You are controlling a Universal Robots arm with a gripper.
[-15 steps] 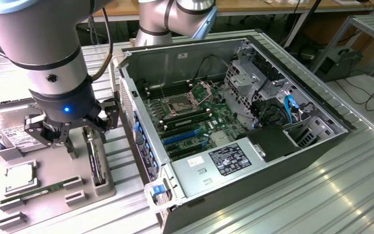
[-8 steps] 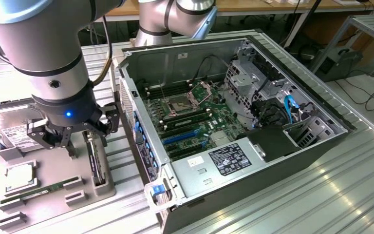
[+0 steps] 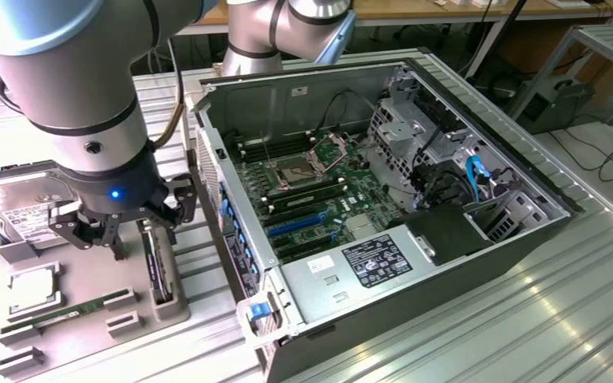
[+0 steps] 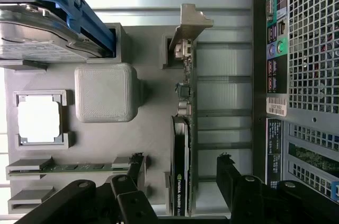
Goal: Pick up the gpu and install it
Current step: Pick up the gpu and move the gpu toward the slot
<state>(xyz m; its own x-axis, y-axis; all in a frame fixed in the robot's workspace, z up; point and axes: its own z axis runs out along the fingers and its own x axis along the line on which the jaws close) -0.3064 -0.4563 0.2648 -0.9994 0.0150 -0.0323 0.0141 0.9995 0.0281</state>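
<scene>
My open fingers are above the GPU's upper edge (image 3: pixel 153 254), high over the grey tray, so my gripper must lower before closing on the GPU.
The gpu (image 4: pixel 185 128) stands on edge in a slot of the grey fixture tray (image 4: pixel 153 128), its silver bracket (image 4: pixel 192 21) at one end and the black fan side facing the tray's middle. In the exterior view the gpu (image 3: pixel 159 267) is a thin dark card at the tray's right side, next to the computer case. My gripper (image 4: pixel 180 181) is open over it, with one black finger (image 4: pixel 133 173) on each side of the card and a gap to both. The gripper (image 3: pixel 128 230) hangs low over the tray in the exterior view.
The open computer case (image 3: pixel 520 239) lies at the exterior view's right, motherboard (image 3: pixel 318 199) and blue slots exposed; its rear panel (image 4: pixel 307 75) runs close beside the gpu. The tray also holds a hard drive (image 4: pixel 47 33), a CPU (image 4: pixel 39 119), a RAM stick (image 4: pixel 79 167) and a grey block (image 4: pixel 106 92).
</scene>
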